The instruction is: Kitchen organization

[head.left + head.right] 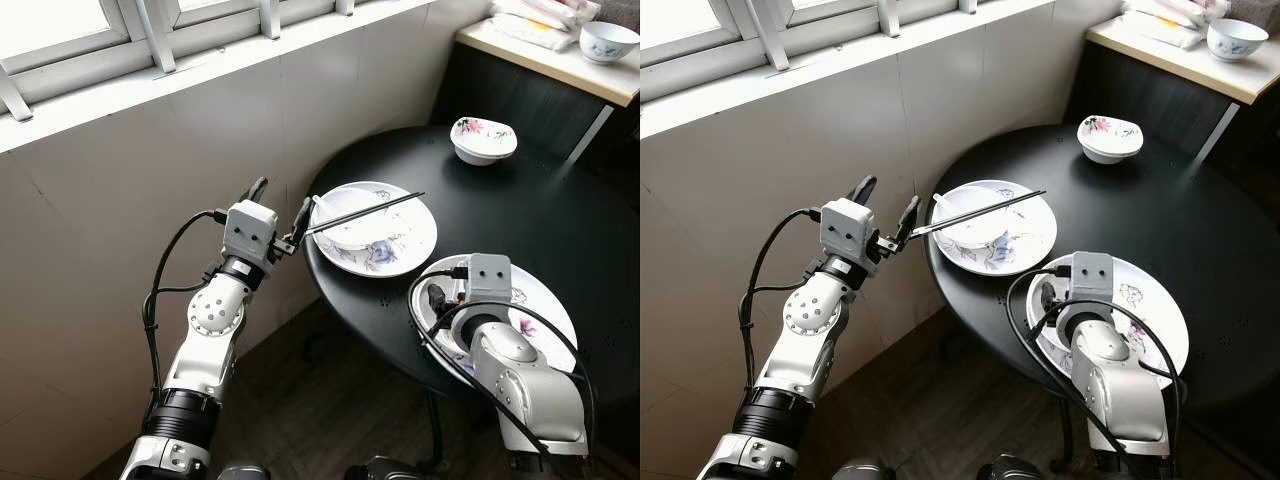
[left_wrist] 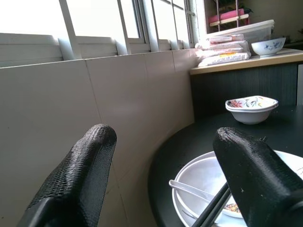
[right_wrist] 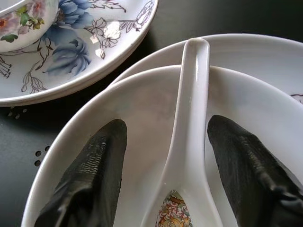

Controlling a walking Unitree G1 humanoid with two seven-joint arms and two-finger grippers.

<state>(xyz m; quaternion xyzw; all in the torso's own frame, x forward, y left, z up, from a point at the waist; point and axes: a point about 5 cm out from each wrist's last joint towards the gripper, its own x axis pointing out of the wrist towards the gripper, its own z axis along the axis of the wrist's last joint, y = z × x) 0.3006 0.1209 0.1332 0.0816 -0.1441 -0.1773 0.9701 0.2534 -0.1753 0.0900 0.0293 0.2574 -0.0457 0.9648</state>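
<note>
I will empty the white bowl point(image 3: 142, 109) for kitchen organization, so next I will grab the white ceramic spoon by its handle point(image 3: 188, 125) with my right gripper.
My left gripper point(image 1: 280, 204) is open at the round black table's point(image 1: 560, 210) left edge. Just beside one of its fingers point(image 2: 246, 175) lies the near end of a pair of black chopsticks point(image 1: 370, 212). The chopsticks rest across a white bowl point(image 1: 355, 228) that holds a white spoon point(image 2: 189, 189) and stands on a blue-flowered plate point(image 1: 412, 250). My right gripper point(image 3: 165, 124) is open low inside a second white bowl point(image 3: 94, 104) on a floral plate point(image 1: 545, 298). Its fingers stand either side of a white ceramic spoon point(image 3: 189, 118), apart from it.
A small flowered bowl point(image 1: 483, 138) sits at the table's far side. A wooden counter point(image 1: 540, 55) at the back right carries a blue-patterned bowl point(image 1: 608, 40) and packets. The tiled wall and window sill point(image 1: 200, 70) run close along my left arm.
</note>
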